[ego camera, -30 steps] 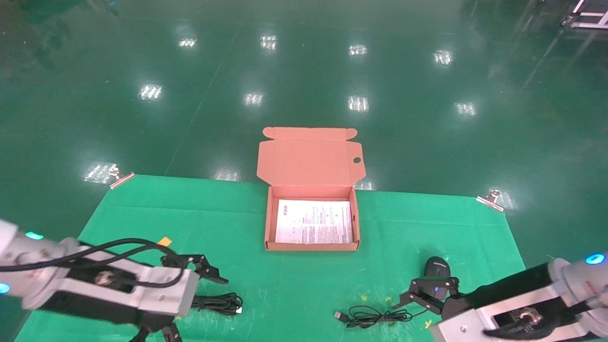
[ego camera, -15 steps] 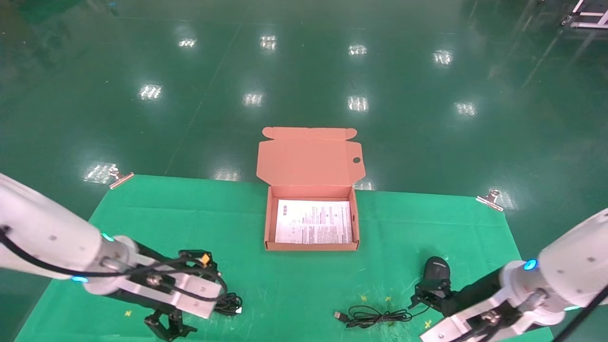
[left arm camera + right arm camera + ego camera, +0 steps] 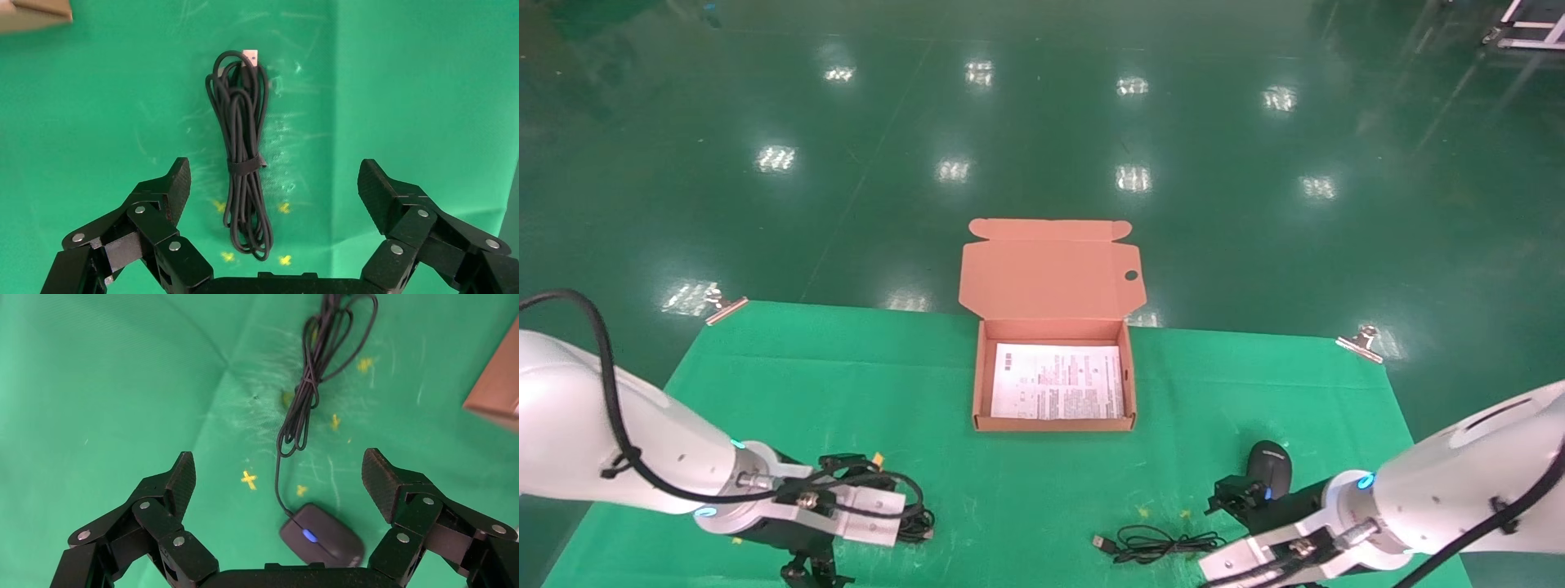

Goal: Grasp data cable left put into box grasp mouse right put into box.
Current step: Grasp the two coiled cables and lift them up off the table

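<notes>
The robot's left gripper will grab the cable's strapped middle [image 3: 244, 165] next, because both ends of the cable have loose loops.
The data cable [image 3: 245, 165], a narrow black bundle bound at its middle, lies flat on the green cloth; in the head view only its end [image 3: 921, 523] shows past my left gripper [image 3: 834, 514]. The left gripper [image 3: 275, 180] hovers above it, open, one finger on each side. The black mouse [image 3: 1271, 465] with its blue-lit wheel [image 3: 310, 536] rests near the front right. My right gripper [image 3: 1242, 498] hangs over it, open [image 3: 278, 471], touching nothing. The salmon-orange box [image 3: 1054, 423] stands open at the middle, lid [image 3: 1050, 273] back.
A printed paper sheet [image 3: 1058, 380] lies inside the box. The mouse's cord [image 3: 1164, 543] is coiled loosely left of the mouse, ending in a USB plug [image 3: 1101, 541]. Metal clips [image 3: 727, 306] [image 3: 1361, 343] hold the cloth at the far corners. A box corner [image 3: 496, 398] shows beyond the cord.
Both arms have swung down and turned their wrists. The left gripper has settled above the data cable, the right one above the mouse. Cable, mouse and box have not moved.
</notes>
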